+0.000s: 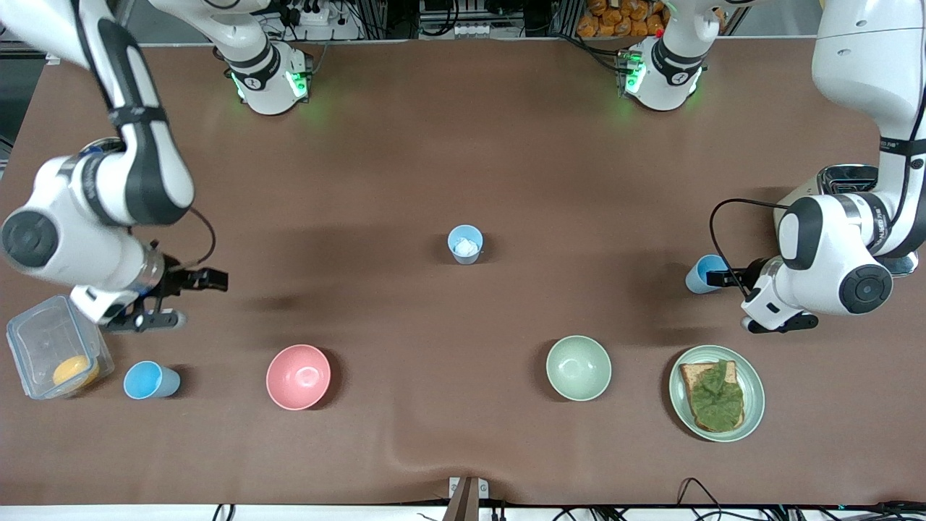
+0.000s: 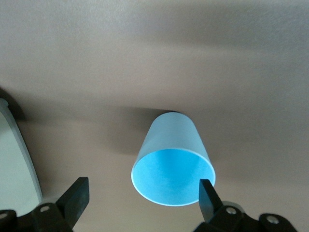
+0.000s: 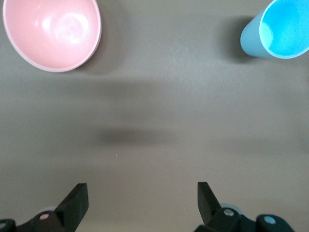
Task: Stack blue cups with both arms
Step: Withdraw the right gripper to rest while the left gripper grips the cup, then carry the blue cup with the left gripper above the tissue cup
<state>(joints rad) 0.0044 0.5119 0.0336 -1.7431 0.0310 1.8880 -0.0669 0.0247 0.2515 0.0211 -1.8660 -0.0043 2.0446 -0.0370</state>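
Note:
My left gripper needs to go lower before it closes on the blue cup. The fingers end above the cup's rim (image 1: 713, 257) instead of being on both sides of the cup's side (image 1: 694, 278).
Three blue cups stand on the brown table. A paler one with a white lump inside (image 1: 464, 244) is at the middle. Another blue cup (image 1: 150, 380) stands toward the right arm's end, beside a clear box. The third cup (image 1: 702, 274) (image 2: 174, 164) is toward the left arm's end. My left gripper (image 1: 739, 299) (image 2: 142, 193) is open right at this cup, whose rim reaches between the fingertips, close to one finger (image 2: 207, 195). My right gripper (image 1: 191, 299) (image 3: 142, 198) hangs open over bare table, holding nothing; its wrist view shows the blue cup (image 3: 277, 29) farther off.
A pink bowl (image 1: 298, 376) (image 3: 52, 31) and a pale green bowl (image 1: 578, 367) sit nearer the front camera. A green plate (image 1: 680, 405) (image 2: 19, 164) with toast and lettuce lies by the left gripper. The clear plastic box (image 1: 43, 340) holds a yellow object.

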